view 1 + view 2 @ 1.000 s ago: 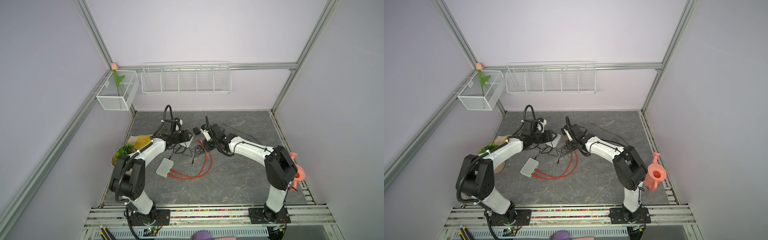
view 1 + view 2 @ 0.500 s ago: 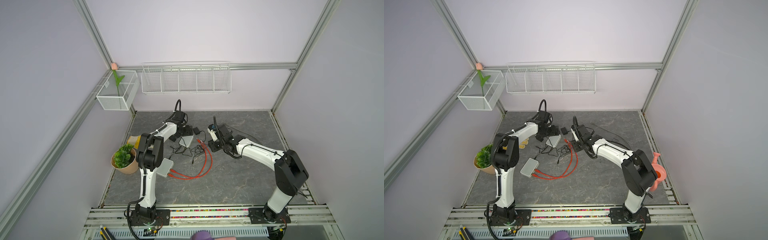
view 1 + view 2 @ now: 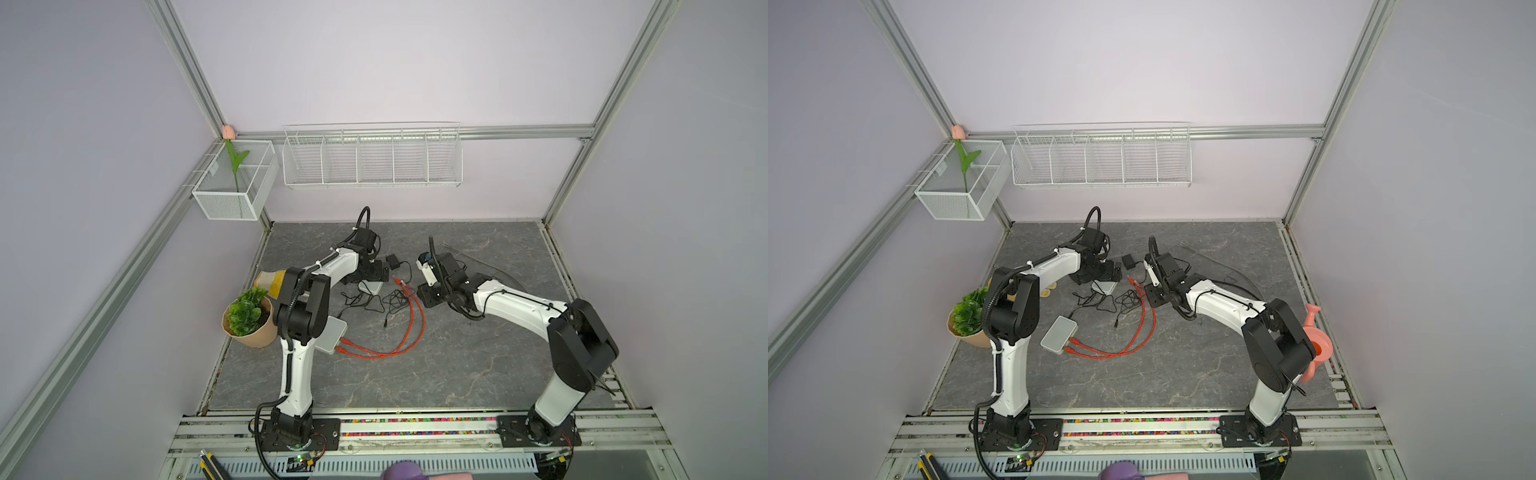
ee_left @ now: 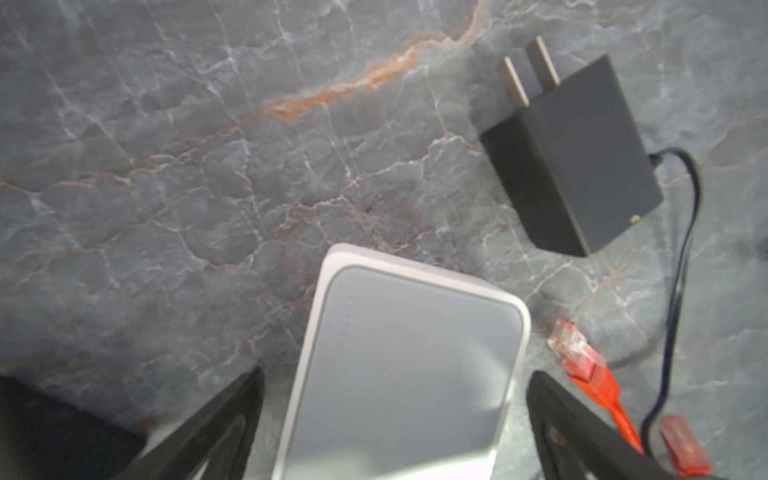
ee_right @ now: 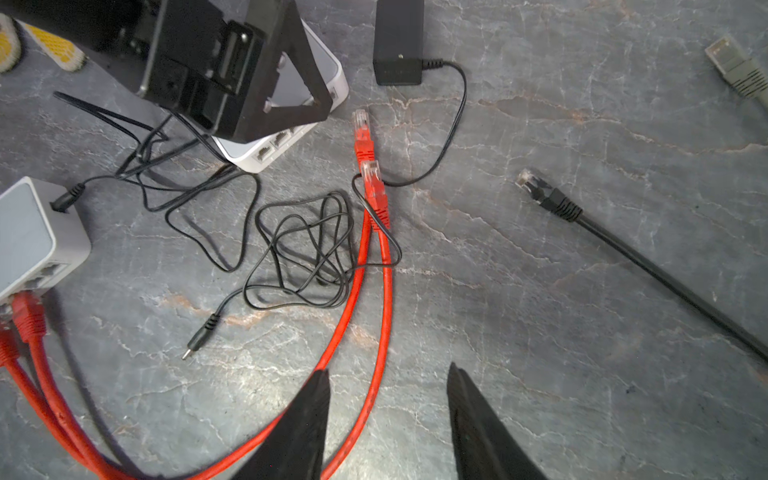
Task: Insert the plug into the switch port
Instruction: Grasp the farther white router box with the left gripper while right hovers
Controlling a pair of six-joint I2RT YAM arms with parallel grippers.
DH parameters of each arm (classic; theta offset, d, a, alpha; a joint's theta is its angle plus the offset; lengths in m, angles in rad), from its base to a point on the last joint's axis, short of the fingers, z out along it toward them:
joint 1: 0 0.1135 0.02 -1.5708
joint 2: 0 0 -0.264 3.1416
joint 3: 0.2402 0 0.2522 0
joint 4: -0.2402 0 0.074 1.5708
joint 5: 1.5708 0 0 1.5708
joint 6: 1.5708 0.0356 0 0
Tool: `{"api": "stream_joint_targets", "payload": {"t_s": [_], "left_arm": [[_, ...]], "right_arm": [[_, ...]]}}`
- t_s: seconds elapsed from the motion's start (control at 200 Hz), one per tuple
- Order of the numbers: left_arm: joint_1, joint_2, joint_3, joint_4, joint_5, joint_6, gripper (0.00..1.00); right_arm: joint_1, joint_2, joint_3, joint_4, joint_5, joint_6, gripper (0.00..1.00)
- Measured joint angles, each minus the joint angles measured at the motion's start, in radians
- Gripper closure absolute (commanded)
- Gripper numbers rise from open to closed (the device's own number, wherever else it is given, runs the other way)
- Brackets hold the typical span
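Note:
The plug needs to go in at the switch's short end, so my left gripper should next grab the white switch across its long sides and leave that end clear.
The white switch lies flat on the table between the fingers of my left gripper. The jaws stand open, with a gap on each side of the switch. Its row of ports faces the cables. Two loose red plugs lie side by side just beside the switch, the nearer plug a short way off its corner. My right gripper hangs open above the red cables, gripping nothing. In both top views the left gripper and right gripper face each other across the plugs.
A second grey switch holds the red cables' other ends. A black power adapter, its tangled wire, a black cable with its plug and a grey plug lie around. A potted plant stands at the left and a pink watering can at the right.
My left gripper's jaws have spread wide around the white switch and that gripper has come down toward the table. My right gripper has pulled back to the right, away from the adapter, and opened somewhat.

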Motion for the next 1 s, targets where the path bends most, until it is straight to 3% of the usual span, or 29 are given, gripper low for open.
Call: {"api": "stream_joint_targets", "payload": {"t_s": [0.22,0.345,0.425,0.54,0.6,0.835,1.0], "left_arm": [[-0.023,-0.017,-0.034,0.003,-0.040,0.014,0.17],[-0.056,-0.002,-0.016,-0.022,-0.102,0.033,0.30],[-0.078,0.010,0.003,-0.038,-0.129,0.045,0.43],[-0.092,0.013,0.009,-0.041,-0.138,0.043,0.75],[-0.092,0.013,0.009,-0.040,-0.135,0.042,0.86],[-0.080,-0.024,-0.013,-0.041,-0.079,0.042,0.91],[-0.050,-0.256,-0.129,-0.004,-0.013,0.032,0.92]], "right_arm": [[0.000,0.000,-0.018,0.003,0.000,0.005,0.52],[0.000,-0.005,-0.023,0.006,0.001,0.010,0.52],[0.000,-0.018,-0.032,0.009,0.003,0.013,0.52],[0.000,-0.047,-0.047,0.010,0.011,0.016,0.52],[0.000,-0.060,-0.049,0.010,0.013,0.017,0.52],[0.000,-0.068,-0.049,0.007,0.002,0.011,0.53],[0.019,-0.067,-0.015,-0.031,-0.030,0.000,0.53]]}}
